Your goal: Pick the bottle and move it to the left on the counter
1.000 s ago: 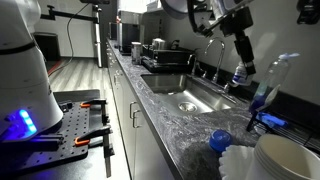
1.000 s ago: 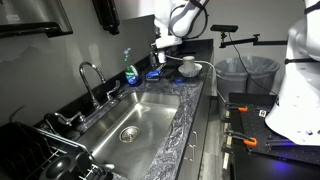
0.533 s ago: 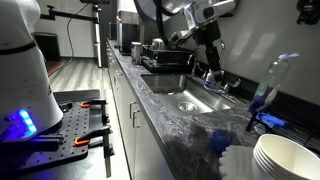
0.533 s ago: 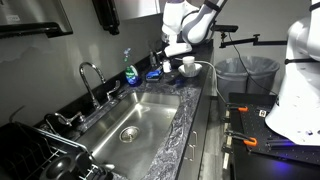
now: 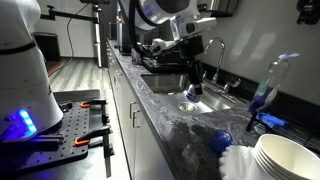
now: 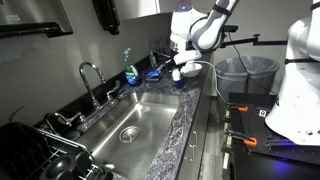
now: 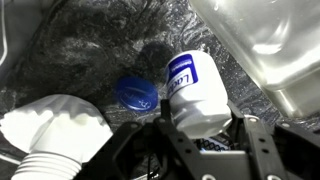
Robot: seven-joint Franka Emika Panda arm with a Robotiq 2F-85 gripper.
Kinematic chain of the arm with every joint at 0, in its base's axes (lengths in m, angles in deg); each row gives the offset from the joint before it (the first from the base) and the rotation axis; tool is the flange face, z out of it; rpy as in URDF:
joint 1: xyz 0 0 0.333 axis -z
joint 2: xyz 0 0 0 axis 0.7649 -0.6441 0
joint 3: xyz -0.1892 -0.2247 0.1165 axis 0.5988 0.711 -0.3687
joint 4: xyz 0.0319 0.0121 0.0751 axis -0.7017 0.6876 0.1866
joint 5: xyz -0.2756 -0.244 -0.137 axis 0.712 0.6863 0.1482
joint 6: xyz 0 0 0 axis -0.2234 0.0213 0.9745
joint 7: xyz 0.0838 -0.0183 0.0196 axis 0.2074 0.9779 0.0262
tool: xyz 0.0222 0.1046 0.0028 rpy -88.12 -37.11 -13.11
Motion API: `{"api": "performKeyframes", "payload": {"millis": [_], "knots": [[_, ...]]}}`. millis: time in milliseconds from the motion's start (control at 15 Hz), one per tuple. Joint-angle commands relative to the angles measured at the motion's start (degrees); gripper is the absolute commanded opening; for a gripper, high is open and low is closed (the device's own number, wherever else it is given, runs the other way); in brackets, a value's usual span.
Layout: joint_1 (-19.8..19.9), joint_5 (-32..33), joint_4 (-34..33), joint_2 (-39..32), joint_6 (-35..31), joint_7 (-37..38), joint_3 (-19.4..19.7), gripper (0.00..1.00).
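The bottle still has a gap below it and would fall near the blue lid if I opened now, so my gripper should keep holding it and first lower it about 8 cm and move about 2 cm outward, until it's on the counter.
My gripper (image 5: 191, 82) is shut on the small white bottle (image 5: 192, 93) and holds it just above the dark marbled counter (image 5: 170, 125), by the end of the steel sink (image 5: 205, 103). In the wrist view the bottle (image 7: 195, 90), with a printed label, sits between my two fingers (image 7: 200, 130) over the counter (image 7: 90, 45). The gripper (image 6: 177, 68), bottle (image 6: 178, 74) and counter (image 6: 185, 120) also show in an exterior view.
A flat round blue lid (image 7: 135, 93) lies next to the bottle, by stacked white bowls (image 7: 55, 125). A tall bottle with blue liquid (image 5: 268, 85) stands at the back. The faucet (image 6: 90, 82) rises behind the sink (image 6: 140, 120).
My gripper has carried the bottle away from the tall bottle at the back wall, across toward the counter's front edge, and lower.
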Motion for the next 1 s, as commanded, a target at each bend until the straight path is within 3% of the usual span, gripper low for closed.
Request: {"api": "performKeyframes", "payload": {"millis": [0, 400, 933], "knots": [[0.6, 3.4, 0.3, -1.0, -0.5, 4.7, 0.5, 0.28], [0.8, 10.2, -1.5, -7.7, -2.1, 15.2, 1.7, 0.28], [-1.1, 33.0, -8.9, -16.5, -10.1, 41.3, 6.8, 0.28]]}}
